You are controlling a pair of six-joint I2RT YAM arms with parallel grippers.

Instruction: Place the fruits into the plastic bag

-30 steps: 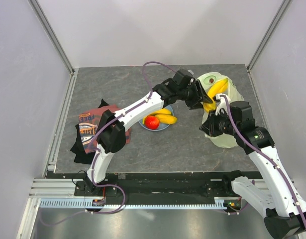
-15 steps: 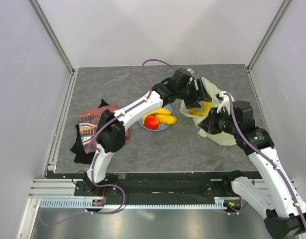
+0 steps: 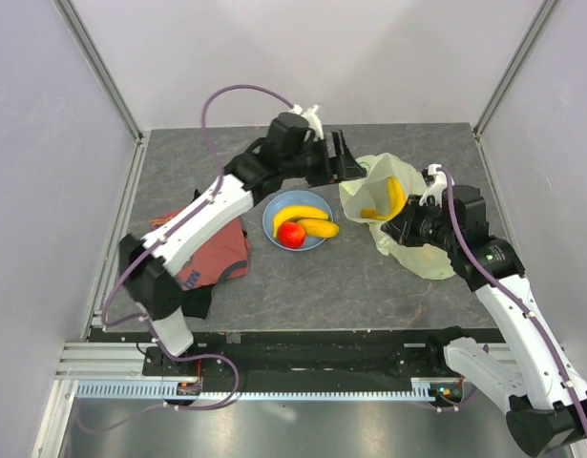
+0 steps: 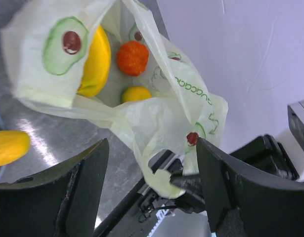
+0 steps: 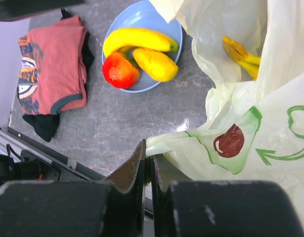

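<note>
My left gripper grabs the bag (image 4: 156, 113) by its rim beside the plate next, since the bag's opening stays free for the remaining fruits.
The plastic bag (image 3: 408, 243) lies open at right with bananas (image 3: 392, 196) inside. In the left wrist view the bag (image 4: 156, 113) holds a banana (image 4: 95, 59), an orange-red fruit (image 4: 133, 58) and a small yellow piece (image 4: 136, 94). The blue plate (image 3: 268, 225) carries a banana, a thick yellow fruit (image 3: 303, 212) and a red apple-like fruit (image 3: 291, 235). My left gripper (image 3: 350, 164) is open and empty, just left of the bag's mouth. My right gripper (image 3: 398, 229) is shut on the bag's near edge (image 5: 164, 143). No green fruit shows clearly.
A red printed T-shirt (image 3: 202, 258) on dark cloth lies at the left, also seen in the right wrist view (image 5: 50, 64). The plate (image 5: 137, 15) sits between the shirt and the bag. White walls close in the table at back and sides.
My left gripper has let go of the bananas in the bag and drawn back left, out of its mouth. The bag has stayed open. The right gripper keeps its hold.
</note>
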